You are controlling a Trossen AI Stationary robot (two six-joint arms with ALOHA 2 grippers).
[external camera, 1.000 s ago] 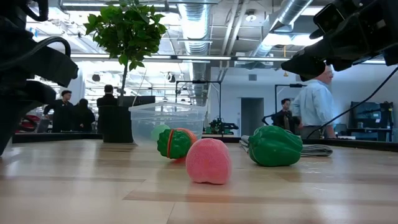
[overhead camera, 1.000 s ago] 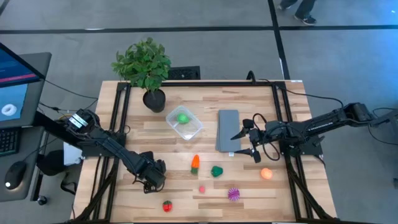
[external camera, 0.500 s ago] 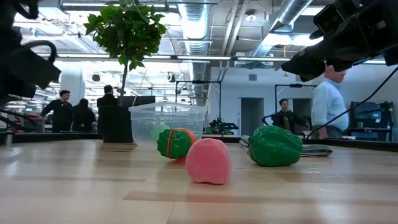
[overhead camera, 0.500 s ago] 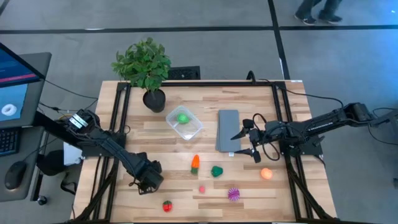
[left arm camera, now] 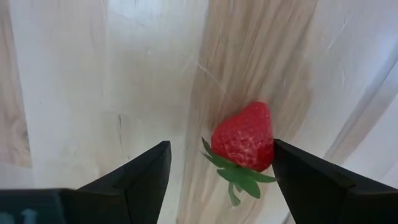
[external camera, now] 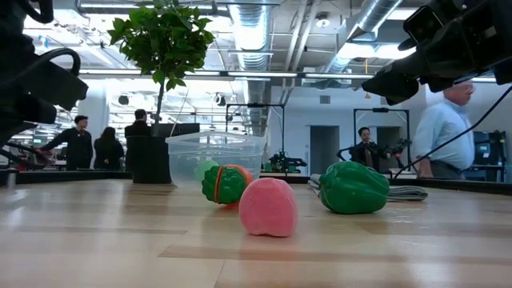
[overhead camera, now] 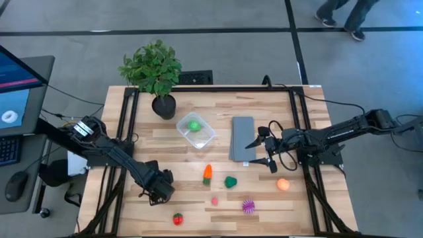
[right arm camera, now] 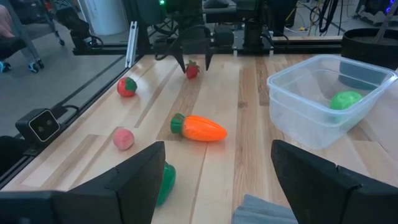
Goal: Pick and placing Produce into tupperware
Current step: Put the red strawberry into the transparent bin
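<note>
My left gripper's fingers reach down beside the red strawberry (left arm camera: pixel 244 137), above the strawberry's green leaves, so my left gripper closes on it next.
My left gripper (overhead camera: pixel 158 192) hangs open over the near-left part of the table. In the left wrist view (left arm camera: pixel 221 144) its fingers stand on either side of a small red strawberry (left arm camera: pixel 244 137) lying on the wood; whether one finger touches it, I cannot tell. My right gripper (overhead camera: pixel 260 152) waits open above the table by the right edge of the grey slab (overhead camera: pixel 242 137). The clear tupperware (overhead camera: pixel 196 131) stands on the table with the green ball (overhead camera: pixel 194 124) inside. Carrot (overhead camera: pixel 207 174), dark green piece (overhead camera: pixel 230 182), pink piece (overhead camera: pixel 215 200), spiky purple ball (overhead camera: pixel 248 205), orange ball (overhead camera: pixel 283 184) and a second red piece (overhead camera: pixel 177 219) lie on the table.
A potted plant (overhead camera: pixel 153 69) stands at the far-left of the table, just beyond the tupperware. Black frame rails (overhead camera: pixel 125 132) run along the table's left and right sides. People stand and walk in the room behind the table (external camera: pixel 448 128).
My left gripper has shifted slightly toward the table's near-left corner and then eased a little back; it stays open. A person in the room behind has walked to the right. The produce and the tupperware have kept their places.
</note>
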